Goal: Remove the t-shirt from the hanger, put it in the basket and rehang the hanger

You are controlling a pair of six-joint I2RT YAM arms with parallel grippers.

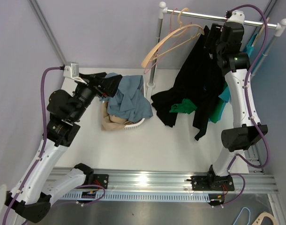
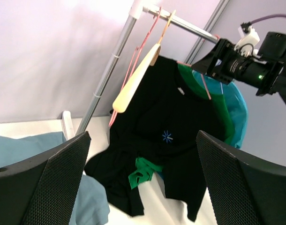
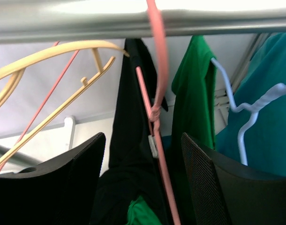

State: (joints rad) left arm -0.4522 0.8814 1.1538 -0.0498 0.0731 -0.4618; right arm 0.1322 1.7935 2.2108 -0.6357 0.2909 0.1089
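The pink hanger should next be grabbed with my right gripper by its neck just below the hook (image 3: 155, 114), which leaves the hanger's arms free to remove the t-shirt.
A black t-shirt (image 1: 192, 89) hangs on a thin pink hanger (image 3: 154, 108) from the rack rail (image 1: 199, 16); its lower hem lies bunched on the table. It also shows in the left wrist view (image 2: 166, 117) and in the right wrist view (image 3: 131, 140). My right gripper (image 1: 212, 40) is up at the rail, open, its jaws (image 3: 143, 136) standing either side of the pink hanger's neck without touching it. My left gripper (image 1: 112, 83) is open and empty, far left over the basket, facing the shirt (image 2: 143, 136).
A white basket (image 1: 133, 125) holds blue-grey clothes (image 1: 129, 98) and a beige cloth. An empty cream hanger and an empty pink one hang at the rail's left end. A green shirt (image 1: 183, 107) and a teal shirt (image 1: 222, 93) hang behind the black one. The rack post (image 1: 157, 51) stands mid-table.
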